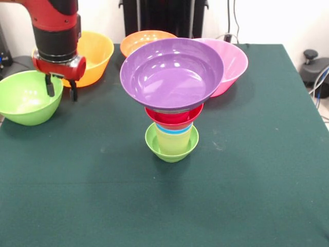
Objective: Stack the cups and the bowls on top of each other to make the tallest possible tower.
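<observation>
My gripper grabs the large green bowl by its rim next. The rim is a thin edge, while the bowl's round body is far wider than the fingers open.
The tower stands mid-table on a small lime-green bowl. In it sits a pale yellow cup, then a blue cup's rim, a small red bowl and, on top, a wide purple bowl tilted towards the camera. My gripper hangs at the far left, open with nothing between its fingers. It is well above the table, between the large green bowl and the large yellow bowl.
An orange bowl stands at the back behind the tower. A pink bowl sits right of it, partly hidden by the purple bowl. A dark green cloth covers the table; its right edge runs near cables.
</observation>
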